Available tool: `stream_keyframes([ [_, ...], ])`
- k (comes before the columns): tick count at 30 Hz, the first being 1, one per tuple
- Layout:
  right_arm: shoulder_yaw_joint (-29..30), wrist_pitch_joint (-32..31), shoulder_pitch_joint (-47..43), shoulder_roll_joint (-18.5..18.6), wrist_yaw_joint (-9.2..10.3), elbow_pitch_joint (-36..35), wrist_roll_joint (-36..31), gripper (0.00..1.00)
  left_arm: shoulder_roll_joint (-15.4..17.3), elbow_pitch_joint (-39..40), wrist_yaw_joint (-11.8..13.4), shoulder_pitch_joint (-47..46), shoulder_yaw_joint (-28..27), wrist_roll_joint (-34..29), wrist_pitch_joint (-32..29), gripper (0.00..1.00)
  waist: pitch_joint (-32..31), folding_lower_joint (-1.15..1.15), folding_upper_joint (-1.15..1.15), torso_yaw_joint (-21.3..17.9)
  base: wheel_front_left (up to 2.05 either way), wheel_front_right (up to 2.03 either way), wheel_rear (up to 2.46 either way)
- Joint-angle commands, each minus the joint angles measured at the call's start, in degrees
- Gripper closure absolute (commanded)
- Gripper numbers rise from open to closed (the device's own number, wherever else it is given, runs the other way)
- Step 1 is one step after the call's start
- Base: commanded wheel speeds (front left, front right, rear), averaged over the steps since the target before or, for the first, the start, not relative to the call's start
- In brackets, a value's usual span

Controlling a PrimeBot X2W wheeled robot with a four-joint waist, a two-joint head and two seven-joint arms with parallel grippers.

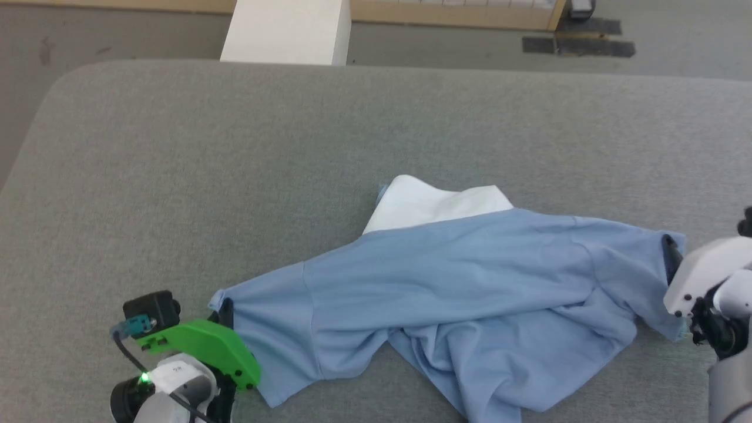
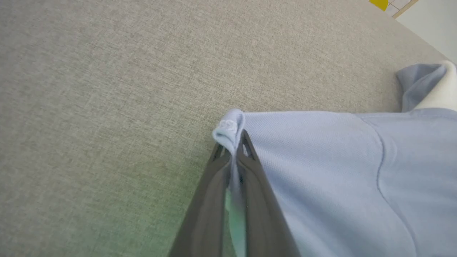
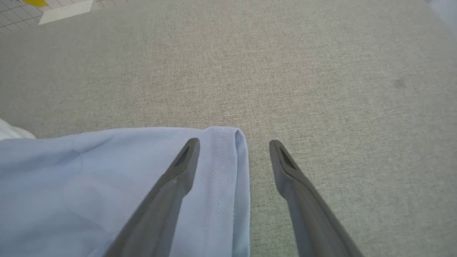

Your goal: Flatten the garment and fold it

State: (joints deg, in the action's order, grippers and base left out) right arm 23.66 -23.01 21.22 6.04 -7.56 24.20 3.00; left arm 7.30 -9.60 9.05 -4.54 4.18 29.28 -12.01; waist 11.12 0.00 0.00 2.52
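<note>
Next, my right gripper grabs the cloth by its sleeve hem (image 1: 678,243), since the hem's edge stands slightly open while the rest of the cloth (image 1: 451,282) lies slack.
The garment (image 1: 458,288) is a light-blue shirt lying crumpled across the grey table (image 1: 235,147), with a white part (image 1: 435,202) at its far edge. My left gripper (image 2: 232,144) is shut on the garment's left sleeve hem (image 2: 228,130); in the head view it sits at the lower left (image 1: 226,311). My right gripper (image 3: 234,146) stands open at the garment's right sleeve hem (image 3: 223,160). One finger (image 3: 178,175) lies over the cloth and the other finger (image 3: 289,171) is over bare table. At the right edge of the head view shows its white wrist (image 1: 702,276).
Grey fabric tabletop stretches far and left of the garment. Beyond the table's far edge stands a white block (image 1: 288,29) on a grey floor, with a wooden strip (image 1: 452,14) behind it.
</note>
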Motion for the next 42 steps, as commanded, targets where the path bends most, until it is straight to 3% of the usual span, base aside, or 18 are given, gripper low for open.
stream_keyframes([
  [1,0.0,-1.1,1.6,0.5,0.08,1.6,-0.2,0.00,0.0,0.1,-0.3,-1.2,0.0,0.0,0.3,1.00,1.9,0.00,0.00,1.3,0.00,0.00,0.00],
  [8,0.6,-8.3,6.2,1.7,0.08,8.4,-1.5,0.00,0.0,-0.7,-0.8,-2.1,0.8,0.2,0.5,1.00,3.6,0.00,0.00,2.0,0.00,0.00,0.00],
  [11,-0.7,-11.5,6.3,2.1,0.08,9.4,-1.9,1.00,0.1,-1.1,-1.1,-2.2,1.0,0.3,0.5,1.00,3.4,0.00,0.00,2.1,0.00,0.00,0.00],
  [18,-3.5,-17.4,5.3,3.3,0.08,5.8,-0.8,1.00,1.4,-0.5,-4.1,-3.0,2.3,0.9,0.0,1.00,1.1,0.00,0.00,1.8,0.00,0.00,0.00],
  [27,-11.5,-15.8,10.3,11.1,0.08,-9.5,3.1,1.00,6.5,8.0,-11.8,-14.0,2.3,5.6,-6.6,1.00,0.5,0.00,0.00,0.1,0.00,0.00,0.00],
  [30,-16.1,-14.8,15.1,14.9,0.08,-12.3,3.1,1.00,7.6,10.7,-12.4,-21.0,1.3,7.1,-8.5,1.00,2.7,0.00,0.00,-0.9,0.00,0.00,0.00],
  [31,-19.7,-12.5,21.7,17.3,0.08,-13.7,3.6,1.00,7.6,11.6,-12.2,-29.7,0.0,8.6,-9.6,1.00,5.6,0.00,0.00,-1.9,0.00,0.00,0.00],
  [33,-21.8,-10.9,26.3,18.4,0.08,-13.4,3.5,1.00,8.9,10.6,-12.7,-35.6,0.2,7.1,-9.4,1.00,7.3,0.00,0.00,-2.5,0.00,0.00,0.00],
  [38,-25.9,-5.0,39.6,20.2,0.08,-10.7,2.0,1.00,11.1,5.1,-12.0,-51.4,0.0,1.7,-5.8,1.00,12.1,0.00,0.00,-4.0,0.00,0.00,0.00],
  [42,-26.4,0.5,50.0,19.1,0.08,-6.9,0.2,1.00,10.4,-1.4,-9.8,-63.5,-1.7,-0.4,-0.3,1.00,15.1,0.00,0.00,-5.1,0.00,0.00,0.00],
])
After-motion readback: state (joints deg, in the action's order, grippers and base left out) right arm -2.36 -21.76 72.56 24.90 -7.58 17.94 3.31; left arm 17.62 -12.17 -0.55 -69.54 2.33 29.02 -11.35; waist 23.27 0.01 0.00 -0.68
